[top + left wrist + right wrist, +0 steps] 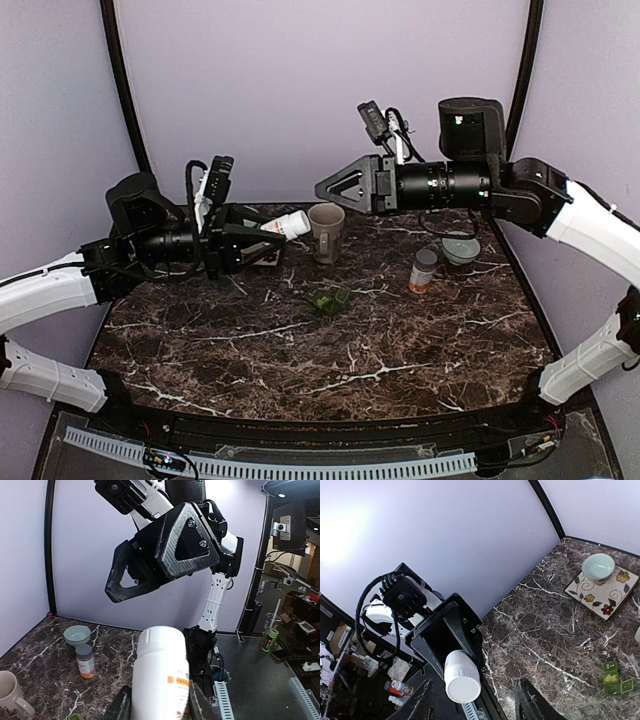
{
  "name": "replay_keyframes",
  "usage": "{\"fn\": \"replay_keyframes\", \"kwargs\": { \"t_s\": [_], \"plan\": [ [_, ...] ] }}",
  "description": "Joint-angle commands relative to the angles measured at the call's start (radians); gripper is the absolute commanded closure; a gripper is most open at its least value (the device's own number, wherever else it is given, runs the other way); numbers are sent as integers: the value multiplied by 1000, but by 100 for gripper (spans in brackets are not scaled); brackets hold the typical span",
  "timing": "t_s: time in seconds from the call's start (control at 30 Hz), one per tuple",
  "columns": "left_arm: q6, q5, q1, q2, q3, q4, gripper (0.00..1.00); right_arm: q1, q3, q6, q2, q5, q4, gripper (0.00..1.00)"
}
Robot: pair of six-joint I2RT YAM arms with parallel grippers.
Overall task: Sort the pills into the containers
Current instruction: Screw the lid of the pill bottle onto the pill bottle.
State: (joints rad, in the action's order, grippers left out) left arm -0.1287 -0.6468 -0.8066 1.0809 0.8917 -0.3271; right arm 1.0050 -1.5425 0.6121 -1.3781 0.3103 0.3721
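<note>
My right gripper grabs the white pill bottle [290, 224] by its ribbed cap [297, 223] next, to take over the bottle and bring it over to the grey-lidded bottle.
My left gripper [268, 234] is shut on a white pill bottle [290, 224], holding it raised and tilted with its cap toward the mug. In the left wrist view the bottle [161, 675] sits between both fingers, cap on. My right gripper [332, 188] hovers just above and right of the cap, open and empty. In the right wrist view its gripper [475, 707] stands wide, with the bottle cap [462, 681] a little beyond it. The dark green pill box [328, 298] [615, 678] lies mid-table. No loose pills are in view.
A cream mug [325, 231] stands right beside the held bottle. A white and orange bottle [424, 270] with a grey cap and a small bowl [460, 247] sit at the right. A pale green bowl [598, 566] rests on a flowered tile [620, 592] at the back left.
</note>
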Motion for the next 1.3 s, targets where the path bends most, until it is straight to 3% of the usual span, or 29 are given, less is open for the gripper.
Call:
{"fn": "replay_keyframes", "kwargs": {
  "t_s": [0.0, 0.43, 1.03, 1.27],
  "plan": [
    [-82, -183, 18, 53, 70, 25, 100, 4, 41, -190, 36, -12, 1, 46],
    [-261, -456, 65, 160, 118, -41, 100, 113, 20, -384, 35, -18, 106, 47],
    [-328, -543, 71, 197, 127, -88, 100, 179, -20, -436, -14, -73, 162, 51],
    [-325, -545, 72, 195, 122, -87, 100, 192, -47, -444, -36, -93, 177, 63]
  ]
}}
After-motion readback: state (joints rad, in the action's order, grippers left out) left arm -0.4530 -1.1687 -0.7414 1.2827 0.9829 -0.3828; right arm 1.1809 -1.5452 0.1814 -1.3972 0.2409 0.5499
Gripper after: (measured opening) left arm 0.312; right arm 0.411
